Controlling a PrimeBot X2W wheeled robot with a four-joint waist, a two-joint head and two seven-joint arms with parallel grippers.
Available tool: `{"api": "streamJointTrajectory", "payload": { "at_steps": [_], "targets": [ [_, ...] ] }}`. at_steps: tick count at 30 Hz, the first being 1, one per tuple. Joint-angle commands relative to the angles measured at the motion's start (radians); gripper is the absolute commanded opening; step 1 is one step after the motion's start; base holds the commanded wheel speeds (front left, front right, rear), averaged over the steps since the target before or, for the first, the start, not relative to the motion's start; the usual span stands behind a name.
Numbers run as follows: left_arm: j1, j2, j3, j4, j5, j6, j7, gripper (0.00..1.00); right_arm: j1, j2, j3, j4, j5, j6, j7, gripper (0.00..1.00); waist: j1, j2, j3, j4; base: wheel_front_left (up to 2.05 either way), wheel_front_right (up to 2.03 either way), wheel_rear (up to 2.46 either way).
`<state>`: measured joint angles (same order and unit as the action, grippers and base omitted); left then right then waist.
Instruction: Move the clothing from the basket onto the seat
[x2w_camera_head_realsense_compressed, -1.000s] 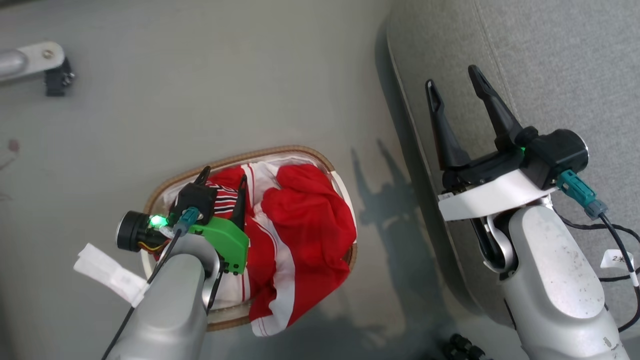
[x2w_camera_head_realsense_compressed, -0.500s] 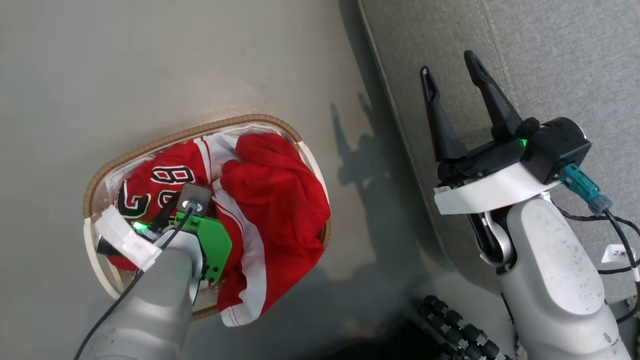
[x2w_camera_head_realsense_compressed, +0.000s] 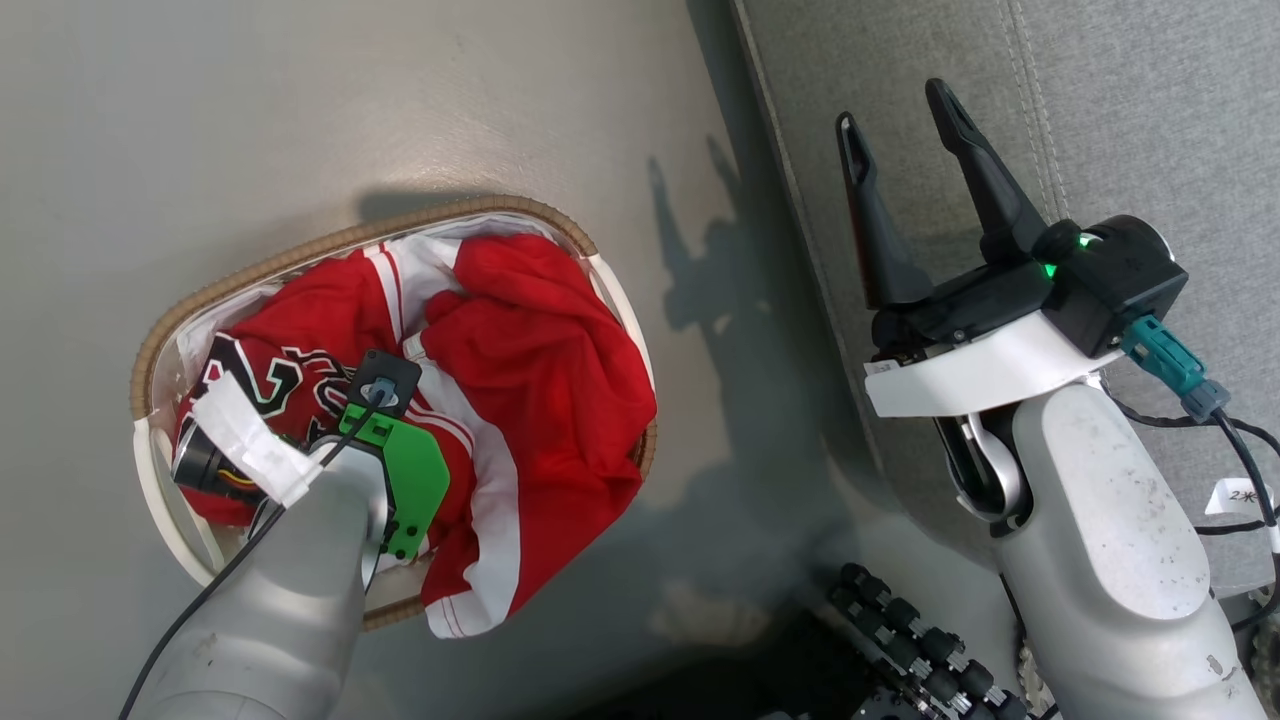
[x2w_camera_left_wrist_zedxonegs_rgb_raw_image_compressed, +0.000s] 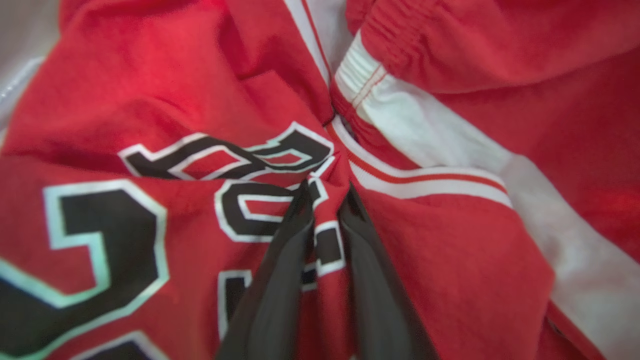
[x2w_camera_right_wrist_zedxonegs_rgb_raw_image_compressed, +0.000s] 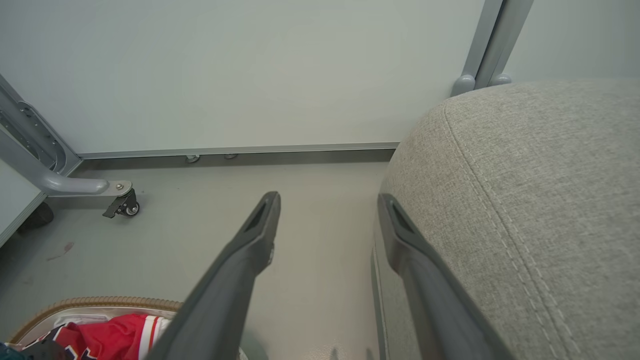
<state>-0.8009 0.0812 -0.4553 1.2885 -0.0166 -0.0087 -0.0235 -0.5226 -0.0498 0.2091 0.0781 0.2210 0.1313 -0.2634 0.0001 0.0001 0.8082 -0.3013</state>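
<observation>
The red jersey (x2w_camera_head_realsense_compressed: 492, 534) is gripped by a fold with my left gripper, which should next lift it out of the basket so that the clothing can be moved onto the seat (x2w_camera_head_realsense_compressed: 1100, 100).
Red clothing (x2w_camera_head_realsense_compressed: 540, 350) with white trim fills the oval basket (x2w_camera_head_realsense_compressed: 330, 245) on the floor, and one piece hangs over its near rim. The jersey (x2w_camera_left_wrist_zedxonegs_rgb_raw_image_compressed: 150, 115) with black-and-white lettering lies at the basket's left. My left gripper (x2w_camera_left_wrist_zedxonegs_rgb_raw_image_compressed: 327, 200) reaches down into the basket, and its two dark fingers are shut on a raised fold of the jersey. In the head view its wrist (x2w_camera_head_realsense_compressed: 385, 450) hides the fingers. My right gripper (x2w_camera_head_realsense_compressed: 900, 130) is open and holds nothing, above the rounded edge of the grey seat (x2w_camera_head_realsense_compressed: 1100, 100). The right wrist view shows the seat (x2w_camera_right_wrist_zedxonegs_rgb_raw_image_compressed: 540, 190) and the basket's rim (x2w_camera_right_wrist_zedxonegs_rgb_raw_image_compressed: 100, 302).
The basket stands on grey floor left of the seat, with a strip of floor between them. Dark rollers of my base (x2w_camera_head_realsense_compressed: 900, 630) lie at the bottom. A metal frame foot with a caster (x2w_camera_right_wrist_zedxonegs_rgb_raw_image_compressed: 120, 200) stands by the far wall.
My left gripper has gone down into the basket and closed its open fingers on a fold of the jersey. The head camera has shifted. The right gripper stays open.
</observation>
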Motion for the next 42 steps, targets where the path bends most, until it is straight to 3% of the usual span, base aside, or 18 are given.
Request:
{"api": "streamJointTrajectory", "payload": {
  "at_steps": [1, 10, 18, 21, 28, 42],
  "targets": [
    [0.001, 0.007, 0.005, 0.000, -0.017, -0.003, -0.015, 0.00, -0.005, -0.003, -0.001, 0.006, 0.008, -0.001, -0.002, 1.00, -0.0001, -0.0001, -0.011, 0.002, 0.00, 0.00, 0.00],
    [0.075, -0.020, 0.009, 0.000, -0.062, -0.015, -0.164, 0.00, 0.034, -0.003, -0.002, 0.045, -0.014, -0.001, -0.002, 1.00, -0.0001, -0.0001, -0.144, 0.024, 0.00, 0.00, 0.00],
    [0.173, -0.030, 0.005, -0.067, -0.129, -0.036, -0.238, 0.00, 0.097, -0.003, -0.006, 0.086, -0.050, -0.001, -0.002, 1.00, -0.0001, -0.0001, -0.315, 0.090, 0.00, 0.00, 0.00],
    [0.217, -0.031, -0.011, -0.185, -0.165, -0.039, -0.243, 0.00, 0.122, -0.003, -0.008, 0.102, -0.058, -0.001, -0.002, 1.00, -0.0001, -0.0001, -0.374, 0.117, 0.00, 0.00, 0.00],
    [0.356, -0.030, -0.018, -0.468, -0.226, 0.007, -0.242, 0.00, 0.195, -0.004, -0.017, 0.135, -0.072, -0.001, -0.002, 1.00, -0.0001, -0.0001, -0.511, 0.179, 0.00, 0.00, 0.00],
    [0.465, -0.030, 0.009, -0.819, -0.280, 0.018, -0.243, 0.00, 0.327, -0.004, -0.042, 0.170, -0.068, -0.001, -0.002, 1.00, -0.0001, -0.0001, -0.688, 0.247, 0.00, 0.00, 0.00]
  ]
}}
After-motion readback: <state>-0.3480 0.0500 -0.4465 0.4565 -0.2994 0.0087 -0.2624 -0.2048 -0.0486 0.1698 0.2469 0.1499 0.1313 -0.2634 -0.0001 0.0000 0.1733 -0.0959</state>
